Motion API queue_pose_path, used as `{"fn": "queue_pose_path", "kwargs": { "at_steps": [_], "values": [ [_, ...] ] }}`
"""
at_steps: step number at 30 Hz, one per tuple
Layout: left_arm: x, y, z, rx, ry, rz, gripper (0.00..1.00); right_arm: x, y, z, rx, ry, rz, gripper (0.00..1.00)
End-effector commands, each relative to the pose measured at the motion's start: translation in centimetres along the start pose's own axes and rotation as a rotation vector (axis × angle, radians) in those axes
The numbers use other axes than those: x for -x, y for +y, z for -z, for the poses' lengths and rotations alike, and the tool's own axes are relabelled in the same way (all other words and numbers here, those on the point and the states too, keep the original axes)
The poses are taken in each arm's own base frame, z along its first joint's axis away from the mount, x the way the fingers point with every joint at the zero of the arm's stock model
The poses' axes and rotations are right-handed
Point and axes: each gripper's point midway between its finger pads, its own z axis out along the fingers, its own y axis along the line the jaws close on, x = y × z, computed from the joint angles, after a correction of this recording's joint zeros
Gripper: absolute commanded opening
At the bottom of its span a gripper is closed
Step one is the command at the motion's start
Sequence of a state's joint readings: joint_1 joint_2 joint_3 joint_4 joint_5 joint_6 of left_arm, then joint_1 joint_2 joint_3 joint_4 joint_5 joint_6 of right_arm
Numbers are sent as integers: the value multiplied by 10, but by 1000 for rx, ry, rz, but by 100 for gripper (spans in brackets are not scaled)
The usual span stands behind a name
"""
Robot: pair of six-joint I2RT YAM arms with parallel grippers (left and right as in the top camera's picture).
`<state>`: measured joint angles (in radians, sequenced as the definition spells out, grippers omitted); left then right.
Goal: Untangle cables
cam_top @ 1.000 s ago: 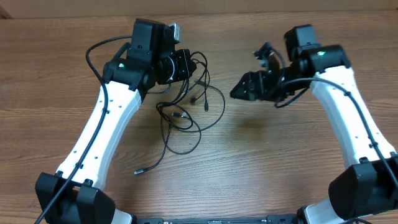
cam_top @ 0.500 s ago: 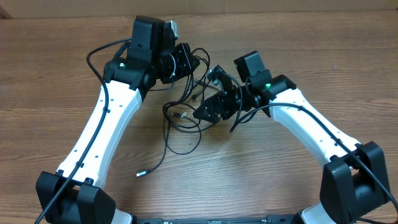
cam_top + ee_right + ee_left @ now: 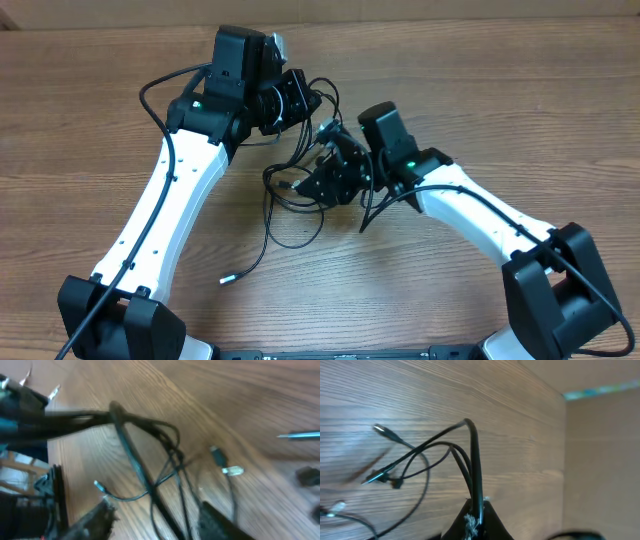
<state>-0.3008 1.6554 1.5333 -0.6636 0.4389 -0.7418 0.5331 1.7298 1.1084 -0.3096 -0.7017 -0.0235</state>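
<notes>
The bent piece of cable arches from the tabletop high up to the left gripper's fingers, so the robot will lower the piece before the left gripper releases it.
Several thin black cables (image 3: 290, 195) lie tangled in the middle of the wooden table, with small silver-tipped plugs at their ends. My left gripper (image 3: 298, 100) is shut on a bent strand of the cables (image 3: 472, 460) and holds it up at the tangle's far side. My right gripper (image 3: 325, 180) is open, its fingers (image 3: 155, 522) on either side of hanging strands (image 3: 145, 477) at the tangle's right side. One loose plug end (image 3: 226, 279) lies toward the front.
The wooden table (image 3: 80, 120) runs under both arms. Thicker black arm wires (image 3: 150, 85) (image 3: 375, 205) loop beside the left arm and beside the right arm. A wall edge (image 3: 600, 435) shows beyond the table in the left wrist view.
My right arm has swung left from the table's right side to the tangle, and its open fingers now straddle the strands. The left gripper has kept its hold, lifting slightly.
</notes>
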Motion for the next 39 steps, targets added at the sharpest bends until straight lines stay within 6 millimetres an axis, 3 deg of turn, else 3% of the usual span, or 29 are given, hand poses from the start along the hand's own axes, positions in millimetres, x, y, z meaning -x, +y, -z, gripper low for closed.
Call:
{"fn": "queue_pose_path", "kwargs": {
  "at_steps": [1, 5, 6, 8, 13, 19, 20, 22, 26, 28, 34, 39],
  "values": [
    [8, 10, -4, 80, -58, 2, 8, -7, 8, -10, 3, 25, 12, 42],
    [3, 19, -17, 119, -36, -58, 7, -10, 13, -13, 10, 41, 1, 22],
    [-2, 28, -28, 141, -3, -95, 4, -12, 13, -13, 9, 46, -40, 12],
    [-8, 40, -38, 170, 38, -129, 4, -13, 12, -12, 6, 52, -75, 4],
    [-20, 55, -47, 203, 110, -203, 4, -11, -3, -3, -21, 35, -217, 4],
    [-32, 45, -44, 129, 178, -378, 4, 2, -20, 17, 8, -24, -347, 4],
    [-34, 47, -43, 133, 189, -396, 9, 5, -22, 20, 19, -34, -364, 4],
    [-38, 50, -42, 137, 213, -450, 29, 8, -26, 26, 33, -50, -396, 4],
    [-40, 51, -42, 137, 223, -499, 83, 10, -32, 32, 36, -62, -416, 4],
    [-39, 53, -41, 141, 222, -497, 100, 10, -32, 33, 40, -65, -419, 4],
    [-20, 72, -18, 189, 207, -428, 99, 8, -33, 33, 38, -58, -428, 4],
    [-13, 102, 7, 233, 236, -385, 88, 8, -33, 33, 38, -58, -428, 4]
  ]
}}
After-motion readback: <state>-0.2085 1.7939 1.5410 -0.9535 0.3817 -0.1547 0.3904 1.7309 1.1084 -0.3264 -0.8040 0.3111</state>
